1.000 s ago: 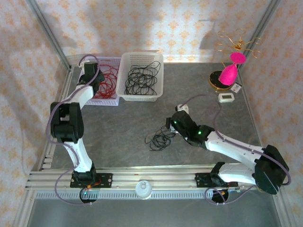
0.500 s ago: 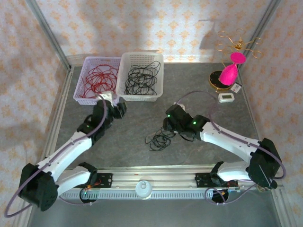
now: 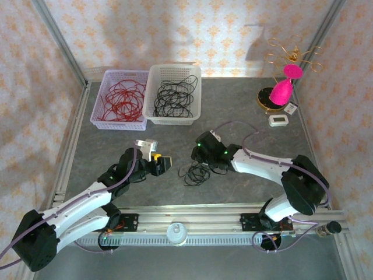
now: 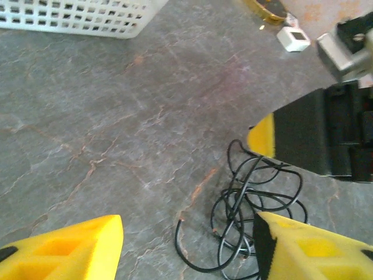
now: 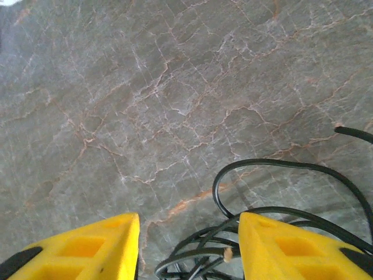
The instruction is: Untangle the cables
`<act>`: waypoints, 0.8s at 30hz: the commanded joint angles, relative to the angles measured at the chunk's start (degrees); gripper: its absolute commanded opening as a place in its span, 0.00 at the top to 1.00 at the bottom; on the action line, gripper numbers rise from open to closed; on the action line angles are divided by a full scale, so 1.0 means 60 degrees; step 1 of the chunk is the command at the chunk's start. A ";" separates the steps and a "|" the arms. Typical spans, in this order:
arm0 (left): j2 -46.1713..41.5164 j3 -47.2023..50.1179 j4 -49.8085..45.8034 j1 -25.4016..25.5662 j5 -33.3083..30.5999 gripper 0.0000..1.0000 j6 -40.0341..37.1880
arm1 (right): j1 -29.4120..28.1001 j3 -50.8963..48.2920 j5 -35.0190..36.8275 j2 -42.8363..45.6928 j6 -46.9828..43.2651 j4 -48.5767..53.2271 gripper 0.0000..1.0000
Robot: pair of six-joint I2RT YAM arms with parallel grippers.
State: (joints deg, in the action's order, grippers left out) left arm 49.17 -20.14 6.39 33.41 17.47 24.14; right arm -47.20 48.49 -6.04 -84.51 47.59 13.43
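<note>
I will next use my right gripper to grab a black cable near its loose end (image 3: 180,174) (image 5: 359,135) at the bundle's edge, so the cable's end stays exposed for my left gripper to untangle.
A loose bundle of black cables (image 3: 198,173) lies on the grey table, between the two arms. My left gripper (image 3: 164,163) hovers open just left of it; in the left wrist view its yellow fingers (image 4: 64,251) flank a free cable end, with the cables (image 4: 256,204) by the right finger. My right gripper (image 3: 201,161) is open, low over the bundle's top edge. In the right wrist view the cables (image 5: 280,219) run under its right finger (image 5: 297,248). Nothing is held. Red cables (image 3: 121,98) lie in a lilac basket.
The lilac basket (image 3: 102,122) and a white basket (image 3: 152,93) of black cables stand at the back left. A pink and gold stand (image 3: 281,90) and a small white device (image 3: 278,120) are at the back right. A metal rail (image 3: 192,216) runs along the near edge.
My left arm has swung from the lilac basket down to the table beside the bundle. My right gripper has moved left, closer over the bundle's top.
</note>
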 commanded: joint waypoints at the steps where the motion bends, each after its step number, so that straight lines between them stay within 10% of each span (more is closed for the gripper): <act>1: -0.0374 0.0117 0.0630 0.0089 0.0471 0.33 -0.0026 | 0.0004 -0.0517 0.0000 0.0106 0.0819 -0.0908 0.51; 24: -0.0485 0.1065 0.5257 0.0080 0.1383 0.18 -0.0472 | -0.0240 -0.0102 -0.0501 0.1513 -0.0827 -0.1024 1.00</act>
State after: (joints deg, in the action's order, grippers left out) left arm 45.28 -13.98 28.58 33.41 22.41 23.73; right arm -47.83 43.81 -7.88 -79.00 47.81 4.71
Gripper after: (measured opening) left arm 0.826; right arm 0.063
